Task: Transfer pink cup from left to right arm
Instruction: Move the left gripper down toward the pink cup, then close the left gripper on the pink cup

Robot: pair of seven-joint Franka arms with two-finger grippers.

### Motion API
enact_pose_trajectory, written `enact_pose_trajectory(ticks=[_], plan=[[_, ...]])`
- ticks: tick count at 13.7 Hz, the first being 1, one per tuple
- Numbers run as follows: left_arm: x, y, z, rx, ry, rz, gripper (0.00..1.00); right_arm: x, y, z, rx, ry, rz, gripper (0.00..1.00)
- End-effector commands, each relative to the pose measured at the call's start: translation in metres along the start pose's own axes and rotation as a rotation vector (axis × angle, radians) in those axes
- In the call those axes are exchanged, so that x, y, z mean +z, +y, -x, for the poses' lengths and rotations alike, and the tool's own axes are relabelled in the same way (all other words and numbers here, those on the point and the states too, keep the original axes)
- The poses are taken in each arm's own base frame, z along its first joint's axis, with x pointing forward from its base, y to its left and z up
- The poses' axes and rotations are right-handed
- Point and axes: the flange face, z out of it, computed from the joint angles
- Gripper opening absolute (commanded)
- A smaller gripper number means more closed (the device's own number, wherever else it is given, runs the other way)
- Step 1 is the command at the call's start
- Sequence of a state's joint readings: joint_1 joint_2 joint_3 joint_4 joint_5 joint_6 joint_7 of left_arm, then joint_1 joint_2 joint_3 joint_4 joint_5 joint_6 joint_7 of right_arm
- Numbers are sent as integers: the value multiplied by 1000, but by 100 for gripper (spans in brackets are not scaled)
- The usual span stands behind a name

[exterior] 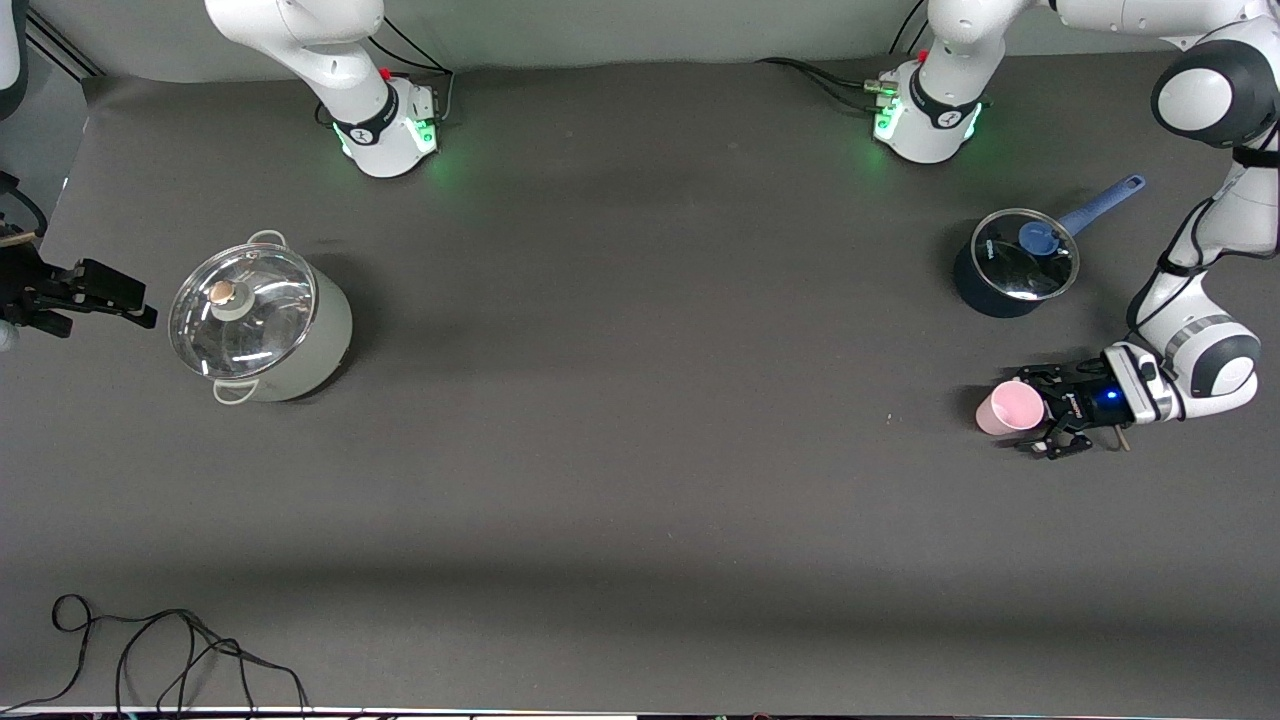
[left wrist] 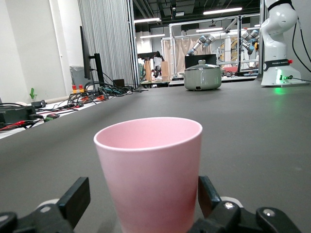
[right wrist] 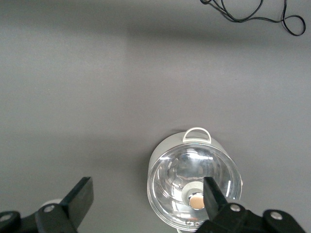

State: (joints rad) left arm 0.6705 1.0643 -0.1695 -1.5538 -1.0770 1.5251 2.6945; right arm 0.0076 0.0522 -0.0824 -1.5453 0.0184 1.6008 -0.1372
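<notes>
The cup's rim has to stay free for my right gripper, so I should next grab the pink cup's side (exterior: 992, 418) (left wrist: 153, 191) with my left gripper.
The pink cup (exterior: 1008, 408) stands upright on the table at the left arm's end, nearer to the front camera than the blue saucepan. My left gripper (exterior: 1032, 412) lies low at table height with its fingers open on either side of the cup. In the left wrist view the cup (left wrist: 150, 165) fills the space between the fingers (left wrist: 77, 198), with a gap on one side and little or none on the other. My right gripper (exterior: 138, 302) waits open and empty in the air beside the grey pot, which shows under it in the right wrist view (right wrist: 148, 191).
A grey-green pot with a glass lid (exterior: 258, 320) stands at the right arm's end; it also shows in the right wrist view (right wrist: 194, 182). A dark blue saucepan with a glass lid (exterior: 1015, 262) stands near the left arm's base. A black cable (exterior: 170, 650) lies at the front edge.
</notes>
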Motion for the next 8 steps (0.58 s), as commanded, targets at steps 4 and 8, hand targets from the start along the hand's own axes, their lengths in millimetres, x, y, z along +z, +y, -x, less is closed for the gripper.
enact_pose_trajectory(ticks=[4,8], plan=[[32,-10,9,19,18,-6,99,-4,-2,4,-10,-1,5,100],[50,-13,11,14,30,-7,99,-4,-2,4,-7,-2,3,100]])
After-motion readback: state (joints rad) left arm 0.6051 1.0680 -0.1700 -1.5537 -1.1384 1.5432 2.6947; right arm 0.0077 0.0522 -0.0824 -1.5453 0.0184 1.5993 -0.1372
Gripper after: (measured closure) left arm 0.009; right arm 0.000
